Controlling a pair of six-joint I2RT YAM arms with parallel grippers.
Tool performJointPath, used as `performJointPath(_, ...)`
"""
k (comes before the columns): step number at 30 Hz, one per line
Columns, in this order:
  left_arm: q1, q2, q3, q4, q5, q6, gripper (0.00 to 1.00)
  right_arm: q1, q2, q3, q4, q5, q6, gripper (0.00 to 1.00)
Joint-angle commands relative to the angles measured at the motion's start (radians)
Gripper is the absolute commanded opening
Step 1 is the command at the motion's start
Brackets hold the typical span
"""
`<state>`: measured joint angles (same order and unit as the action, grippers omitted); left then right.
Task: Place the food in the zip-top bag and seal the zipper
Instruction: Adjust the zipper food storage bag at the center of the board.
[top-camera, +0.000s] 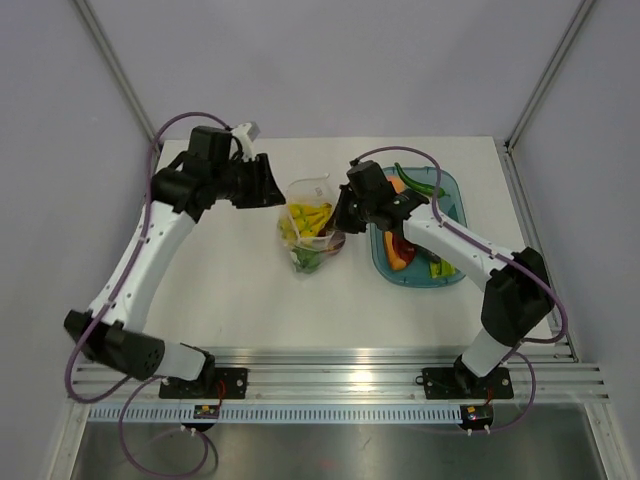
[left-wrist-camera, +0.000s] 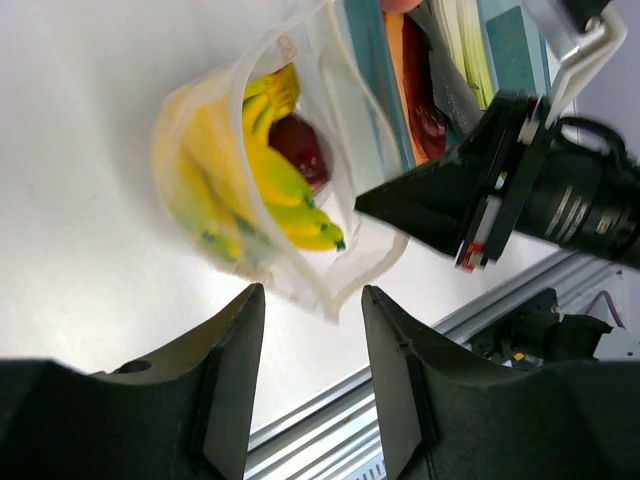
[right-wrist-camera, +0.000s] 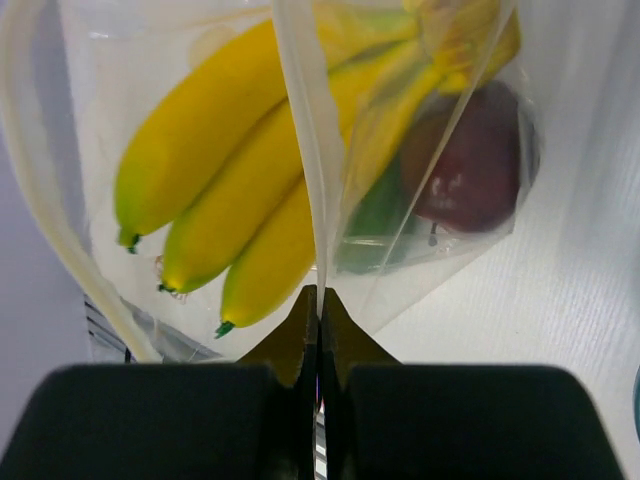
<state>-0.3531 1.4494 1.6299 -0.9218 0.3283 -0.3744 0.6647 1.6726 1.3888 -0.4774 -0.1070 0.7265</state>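
My left gripper should next grab the zip-top bag by its opening's edge (top-camera: 289, 212) (left-wrist-camera: 276, 226), opposite my right gripper. Then it can lift the bag and settle the food inside.
The zip-top bag (top-camera: 308, 228) stands on the table with its mouth open. It holds the yellow banana bunch (top-camera: 310, 215), a dark red apple (top-camera: 331, 240) and a green piece (top-camera: 306, 261). My right gripper (top-camera: 342, 214) is shut on the bag's mouth edge, pinching the zipper strip (right-wrist-camera: 312, 200) at its fingertips (right-wrist-camera: 319, 296). The bananas (right-wrist-camera: 215, 200) and apple (right-wrist-camera: 475, 165) show through the plastic. My left gripper (top-camera: 274, 186) is open and empty, just left of the bag's mouth. In its wrist view (left-wrist-camera: 312, 330) the bag (left-wrist-camera: 255, 170) lies beyond its fingers, apart from them.
The teal tray (top-camera: 447, 192) stands right of the bag, with an orange piece (top-camera: 403, 252), a long green pepper (top-camera: 420, 182) and other toy pieces in it. The right arm reaches over the tray. An aluminium rail (top-camera: 340, 378) runs along the near table edge.
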Motion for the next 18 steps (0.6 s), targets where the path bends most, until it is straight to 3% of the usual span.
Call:
performJointPath(1,0.000,-0.168,-0.088,-0.012,-0.156,-0.026,0.46,0.009,-0.091,-0.008,0.074,0.006,0.025,0.00)
performJointPath(7,-0.060,-0.250,-0.344,0.178,-0.144,-0.242,0.46,0.009,-0.126,-0.024,0.080,0.015,0.031,0.00)
performJointPath(13,-0.136,-0.222,-0.387,0.276,-0.183,-0.385,0.53,0.013,-0.145,-0.045,0.076,0.013,0.033,0.00)
performJointPath(18,-0.139,-0.155,-0.337,0.256,-0.231,-0.383,0.57,0.013,-0.159,-0.051,0.076,0.015,0.028,0.00)
